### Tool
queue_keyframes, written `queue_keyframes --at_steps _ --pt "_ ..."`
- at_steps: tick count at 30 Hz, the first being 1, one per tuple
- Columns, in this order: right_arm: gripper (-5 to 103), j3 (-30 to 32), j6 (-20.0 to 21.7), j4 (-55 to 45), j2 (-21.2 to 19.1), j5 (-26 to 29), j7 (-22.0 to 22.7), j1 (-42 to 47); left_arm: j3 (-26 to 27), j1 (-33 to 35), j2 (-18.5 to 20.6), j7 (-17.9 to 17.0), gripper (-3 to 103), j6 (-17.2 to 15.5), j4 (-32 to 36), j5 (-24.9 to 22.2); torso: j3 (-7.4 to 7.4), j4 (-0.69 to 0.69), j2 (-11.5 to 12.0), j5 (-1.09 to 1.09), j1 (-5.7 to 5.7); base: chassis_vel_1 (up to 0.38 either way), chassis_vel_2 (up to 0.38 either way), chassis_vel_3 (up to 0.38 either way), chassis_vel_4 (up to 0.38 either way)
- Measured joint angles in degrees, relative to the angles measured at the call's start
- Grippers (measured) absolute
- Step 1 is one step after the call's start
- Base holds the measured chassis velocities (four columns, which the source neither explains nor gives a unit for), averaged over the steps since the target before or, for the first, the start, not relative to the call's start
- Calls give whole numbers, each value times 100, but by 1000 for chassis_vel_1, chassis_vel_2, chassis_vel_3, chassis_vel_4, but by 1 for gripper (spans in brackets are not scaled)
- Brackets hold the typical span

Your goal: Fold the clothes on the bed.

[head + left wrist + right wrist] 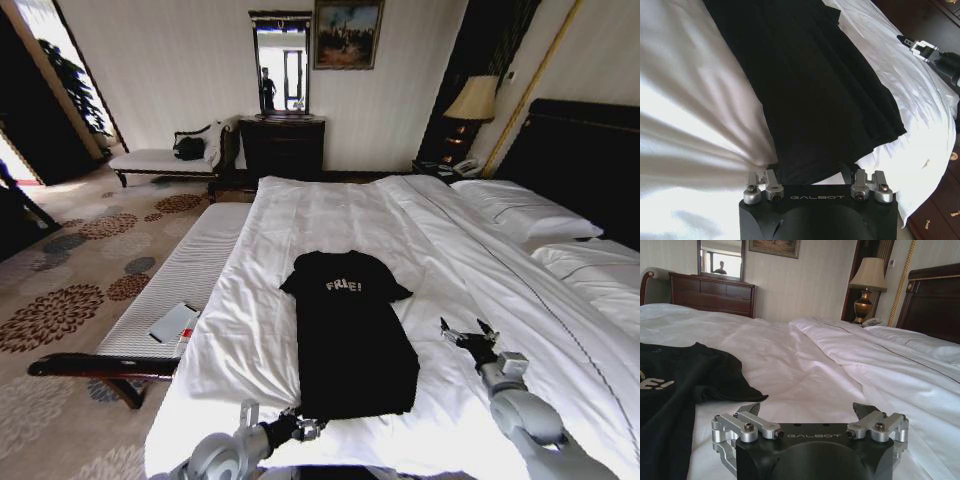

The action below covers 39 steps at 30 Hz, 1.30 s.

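The T-shirt's edge lies free at the bottom, so the left gripper next needs to grip the T-shirt by its hem corner to spread it flat.
The clothes are one black T-shirt with white lettering, lying flat on the bed, its sleeves spread out to both sides and its body a little rumpled. My left gripper sits at the T-shirt's near left hem corner. In the left wrist view it is open, with the hem right at its fingers. My right gripper hovers open above the duvet a short way right of the shirt, touching nothing. The right wrist view shows it over white duvet, the shirt off to one side.
A pale bench with a booklet on it runs along the bed's left side. Pillows and the dark headboard lie to the right. A dresser with a mirror, a lamp and a chaise with a dark bag stand by the far wall.
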<state>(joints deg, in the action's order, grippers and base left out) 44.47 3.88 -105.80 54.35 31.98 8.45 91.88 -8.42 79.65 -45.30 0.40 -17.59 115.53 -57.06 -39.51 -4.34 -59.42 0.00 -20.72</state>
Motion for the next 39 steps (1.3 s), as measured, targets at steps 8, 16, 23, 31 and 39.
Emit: queue_keyframes --at_steps 8,16,23,31,39 --pt "100 -46 -2 -4 42 -8 22 -28 304 250 122 0 43 55 131 -1 0 1 0 0 0 0 0 0 0" --pt "100 5 -17 -61 42 -6 27 54 466 368 56 0 10 86 136 64 0 1 0 0 0 0 0 0 0" --pt "100 90 -43 -97 32 8 27 158 514 437 -3 0 0 105 116 136 0 1 0 0 0 0 0 0 0" --pt "100 24 8 -177 102 280 53 211 866 723 98 1 0 154 208 167 0 1 0 0 0 0 0 0 0" --pt "100 48 815 -669 267 2270 209 395 1421 1026 274 2 0 189 530 55 0 1 0 0 0 0 0 0 0"
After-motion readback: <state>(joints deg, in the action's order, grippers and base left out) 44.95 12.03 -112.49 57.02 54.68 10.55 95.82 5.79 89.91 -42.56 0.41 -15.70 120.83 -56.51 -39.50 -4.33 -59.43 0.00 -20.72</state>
